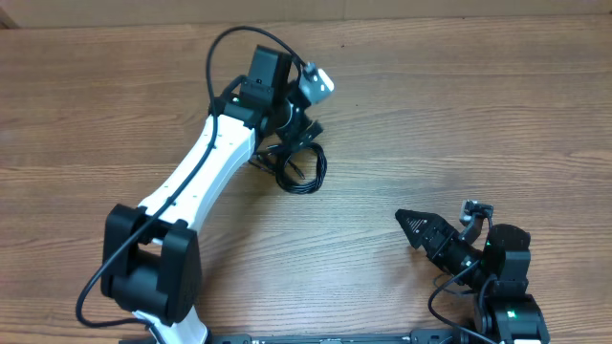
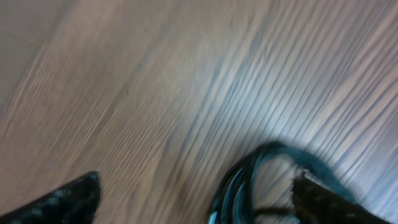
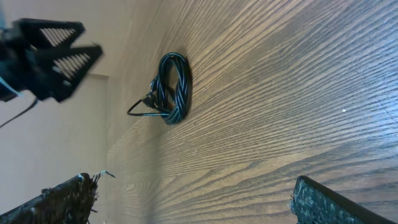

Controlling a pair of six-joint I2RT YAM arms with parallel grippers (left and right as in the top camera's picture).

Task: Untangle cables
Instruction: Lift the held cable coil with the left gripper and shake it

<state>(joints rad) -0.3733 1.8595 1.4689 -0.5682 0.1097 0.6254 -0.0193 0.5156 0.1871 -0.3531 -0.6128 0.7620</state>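
Observation:
Next, my left gripper picks up the coiled cables across one side of the loop, leaving the rest free for my right gripper to untangle.
The cables (image 1: 304,170) lie as one small black coiled bundle on the wooden table, just past the end of my left arm. My left gripper (image 1: 302,134) hangs over the bundle's upper edge with its jaws open. In the blurred left wrist view the cables (image 2: 239,186) loop between the open left gripper (image 2: 196,182), close to the right finger (image 2: 329,202), and nothing is clamped. My right gripper (image 1: 409,225) stands open at the near right, far from the bundle. The right wrist view shows the cables (image 3: 174,87) well ahead of the empty right gripper (image 3: 193,183).
Bare wood-grain tabletop (image 1: 459,115) surrounds the bundle. The white left arm (image 1: 206,167) slants from the near left up to the bundle. The left gripper (image 3: 50,53) shows at the upper left of the right wrist view.

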